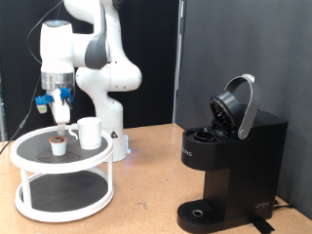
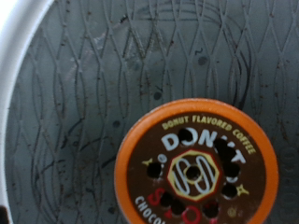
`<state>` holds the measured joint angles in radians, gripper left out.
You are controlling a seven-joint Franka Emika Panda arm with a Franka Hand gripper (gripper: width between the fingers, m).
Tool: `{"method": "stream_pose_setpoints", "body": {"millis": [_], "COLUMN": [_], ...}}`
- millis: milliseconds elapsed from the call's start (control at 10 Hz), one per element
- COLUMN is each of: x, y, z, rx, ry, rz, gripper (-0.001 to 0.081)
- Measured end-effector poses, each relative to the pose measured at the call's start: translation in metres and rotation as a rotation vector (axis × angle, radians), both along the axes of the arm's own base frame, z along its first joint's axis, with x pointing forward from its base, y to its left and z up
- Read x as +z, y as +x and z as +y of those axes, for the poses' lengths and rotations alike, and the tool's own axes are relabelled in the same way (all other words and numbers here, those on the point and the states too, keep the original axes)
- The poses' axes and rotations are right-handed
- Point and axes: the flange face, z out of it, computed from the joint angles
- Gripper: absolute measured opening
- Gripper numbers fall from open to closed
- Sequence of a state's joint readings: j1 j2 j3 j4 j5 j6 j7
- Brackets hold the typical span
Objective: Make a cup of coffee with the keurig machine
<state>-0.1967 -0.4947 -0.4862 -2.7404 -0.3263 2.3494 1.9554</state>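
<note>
I am not ready to close on the pod yet. I should go lower first, as my fingers are above the small pod on the top shelf of the stand.
The gripper hangs just above a small round pod on the dark top shelf of a white two-tier round stand. In the wrist view the pod has an orange rim and a brown top printed with donut-flavoured coffee lettering; no fingers show there. The white cup stands on the same shelf, beside the pod on the exterior view's right. The black keurig machine stands at the exterior view's right with its lid raised open and its drip base bare. Nothing shows between the fingers.
The stand's white rim curves around the dark patterned shelf surface. The robot's white base stands behind the stand. The brown table stretches between the stand and the machine. A dark curtain hangs behind.
</note>
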Motion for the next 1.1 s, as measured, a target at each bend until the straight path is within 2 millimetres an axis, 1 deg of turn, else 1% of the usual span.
{"method": "stream_pose_setpoints", "body": {"millis": [200, 500, 1100], "x": [-0.014, -0.026, -0.034], "y": [0.0, 0.0, -0.002], "z": [0.002, 0.004, 0.002], "rx": [0.002, 0.005, 0.009], "ry": [-0.001, -0.004, -0.009], "rz": [-0.002, -0.001, 0.001], "gripper": [0.0734, 0.0734, 0.0734]}}
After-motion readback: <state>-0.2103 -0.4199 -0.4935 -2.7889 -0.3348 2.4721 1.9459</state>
